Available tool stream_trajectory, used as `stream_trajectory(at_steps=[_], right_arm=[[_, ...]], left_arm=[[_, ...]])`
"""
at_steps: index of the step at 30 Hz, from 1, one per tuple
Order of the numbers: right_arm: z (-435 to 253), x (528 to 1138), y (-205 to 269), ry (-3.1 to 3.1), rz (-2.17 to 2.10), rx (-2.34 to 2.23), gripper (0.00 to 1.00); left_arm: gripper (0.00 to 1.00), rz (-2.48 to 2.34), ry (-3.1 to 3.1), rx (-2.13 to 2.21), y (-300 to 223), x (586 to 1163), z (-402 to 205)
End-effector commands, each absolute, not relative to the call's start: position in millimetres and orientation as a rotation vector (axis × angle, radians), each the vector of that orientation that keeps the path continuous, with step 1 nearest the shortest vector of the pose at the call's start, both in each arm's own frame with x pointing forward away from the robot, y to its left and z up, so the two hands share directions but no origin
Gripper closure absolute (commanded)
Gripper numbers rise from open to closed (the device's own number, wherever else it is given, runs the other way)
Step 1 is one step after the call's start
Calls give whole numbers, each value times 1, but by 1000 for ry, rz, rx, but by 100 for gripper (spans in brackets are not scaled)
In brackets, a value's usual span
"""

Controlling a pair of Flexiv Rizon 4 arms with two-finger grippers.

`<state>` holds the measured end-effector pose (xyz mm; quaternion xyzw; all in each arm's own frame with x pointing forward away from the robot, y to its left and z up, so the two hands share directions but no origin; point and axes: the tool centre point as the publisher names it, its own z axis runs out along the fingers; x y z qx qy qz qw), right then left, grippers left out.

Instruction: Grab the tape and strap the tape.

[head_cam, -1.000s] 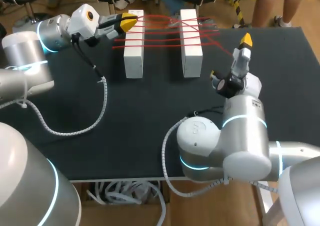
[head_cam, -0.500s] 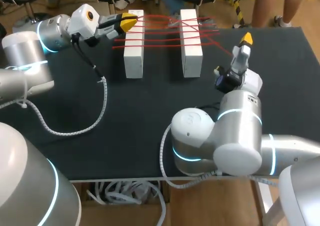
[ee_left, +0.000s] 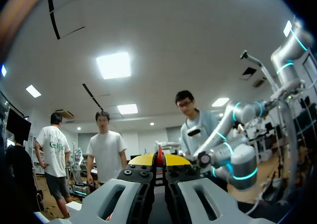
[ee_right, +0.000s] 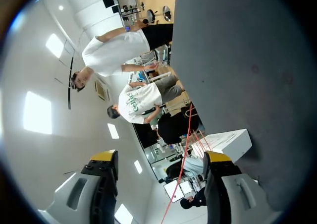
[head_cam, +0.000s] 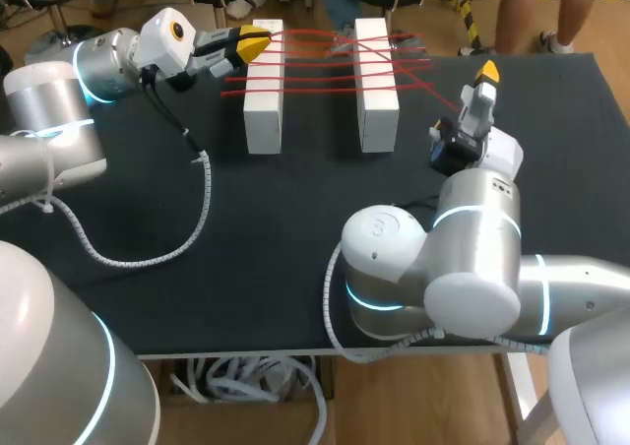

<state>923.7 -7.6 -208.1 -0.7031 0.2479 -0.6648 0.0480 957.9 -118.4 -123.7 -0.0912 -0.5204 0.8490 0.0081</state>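
The robot's right gripper will grab the tape by its loose end, so that it can strap the tape with both ends held.
Red tape (head_cam: pixel 320 66) runs in several strands across two white blocks (head_cam: pixel 263 100) (head_cam: pixel 376 91) at the back of the black table. My left gripper (head_cam: pixel 254 43) sits by the left block, shut on the tape's end; in the left wrist view the red tape (ee_left: pixel 159 159) shows pinched between its yellow tips (ee_left: pixel 159 160). My right gripper (head_cam: pixel 483 76) points up to the right of the right block, where a strand reaches it. In the right wrist view its fingers (ee_right: pixel 104 157) stand apart, with the red tape (ee_right: pixel 184 164) passing between them, close to one finger. A white block (ee_right: pixel 228 142) lies beyond.
The black table (head_cam: pixel 295 219) is bare in front of the blocks. My left arm's white cable (head_cam: pixel 202 199) hangs over the table's left part. My right arm's bulky body (head_cam: pixel 443 268) covers the front right.
The right gripper's fingers have drawn closer together around the tape strand, and the right arm's wrist has turned and shifted slightly. The left arm has kept still.
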Motion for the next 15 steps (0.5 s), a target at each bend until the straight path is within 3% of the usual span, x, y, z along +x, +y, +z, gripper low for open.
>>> stream_trajectory(at_steps=[1,7,9,15], right_arm=[[-205,919,-14,737,-2015,-2150,35],[-203,915,-17,731,-2012,-2156,45],[-203,915,-17,732,-2012,-2157,53],[-202,913,-17,735,-2010,-2157,56]], left_arm=[[100,2654,-1624,-288,-118,959,-125],[100,2654,-1624,-288,-118,959,-125],[100,2654,-1624,-288,-118,959,-125],[100,2654,-1624,-288,-118,959,-125]])
